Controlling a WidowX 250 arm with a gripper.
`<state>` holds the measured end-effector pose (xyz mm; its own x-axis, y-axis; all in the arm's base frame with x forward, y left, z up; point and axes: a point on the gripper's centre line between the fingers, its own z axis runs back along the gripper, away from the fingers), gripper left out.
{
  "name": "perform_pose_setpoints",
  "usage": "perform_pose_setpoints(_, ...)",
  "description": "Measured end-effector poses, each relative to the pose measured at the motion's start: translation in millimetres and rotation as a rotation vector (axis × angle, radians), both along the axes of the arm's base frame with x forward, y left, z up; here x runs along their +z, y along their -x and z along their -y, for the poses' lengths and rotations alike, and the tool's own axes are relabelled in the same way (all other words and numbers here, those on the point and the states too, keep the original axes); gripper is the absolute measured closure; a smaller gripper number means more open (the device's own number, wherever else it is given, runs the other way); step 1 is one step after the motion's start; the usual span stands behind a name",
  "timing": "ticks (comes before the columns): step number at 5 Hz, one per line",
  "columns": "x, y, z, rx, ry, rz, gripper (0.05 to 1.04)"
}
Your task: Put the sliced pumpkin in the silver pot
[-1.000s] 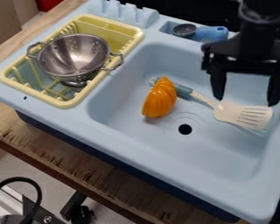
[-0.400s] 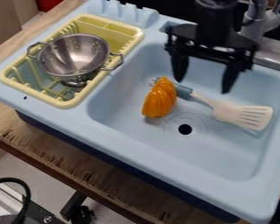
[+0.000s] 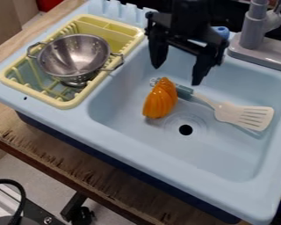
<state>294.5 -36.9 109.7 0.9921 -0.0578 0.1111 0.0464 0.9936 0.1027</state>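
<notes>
My gripper takes hold of the narrow ridged end of the sliced pumpkin (image 3: 160, 99) next, to put the pumpkin in the silver pot.
My black gripper (image 3: 176, 75) hangs open over the back part of the sink, above and just behind the pumpkin, with nothing between its fingers. The orange sliced pumpkin (image 3: 160, 99) rests in the basin, left of the drain, against the handle of a spatula. At the upper left, the silver pot (image 3: 74, 56), a metal bowl with small holes and two side handles, stands inside the yellow dish rack.
The yellow rack (image 3: 70, 104) sits on the left of the light blue sink (image 3: 125, 151). A white spatula (image 3: 243, 115) with a blue-grey handle lies right of the pumpkin. A grey faucet (image 3: 257, 44) stands at the back right.
My gripper has moved left across the back of the sink, from above the spatula blade to near the pumpkin, staying open. The faucet has come into sight. Pumpkin, pot and spatula have not moved.
</notes>
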Motion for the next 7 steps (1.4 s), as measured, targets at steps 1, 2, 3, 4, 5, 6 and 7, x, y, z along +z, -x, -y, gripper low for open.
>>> perform_pose_setpoints(1, -14.3, 8.0, 1.4, -0.031, 0.037, -0.017, 0.091)
perform_pose_setpoints(2, -15.2, 7.6, 1.0, -0.037, 0.063, -0.017, 0.091)
perform_pose_setpoints(3, -1.3, -6.7, -13.0, -0.027, 0.047, -0.001, 0.091)
perform_pose_setpoints(4, -5.1, -9.6, -20.0, -0.027, 0.026, -0.001, 0.091)
perform_pose_setpoints(5, -14.7, -6.0, -18.9, -0.009, 0.000, 0.010, 0.091)
perform_pose_setpoints(6, -25.3, 1.4, -19.1, -0.019, -0.015, -0.003, 0.091)
perform_pose_setpoints(7, -32.8, 8.7, -16.3, -0.030, -0.018, -0.019, 0.091)
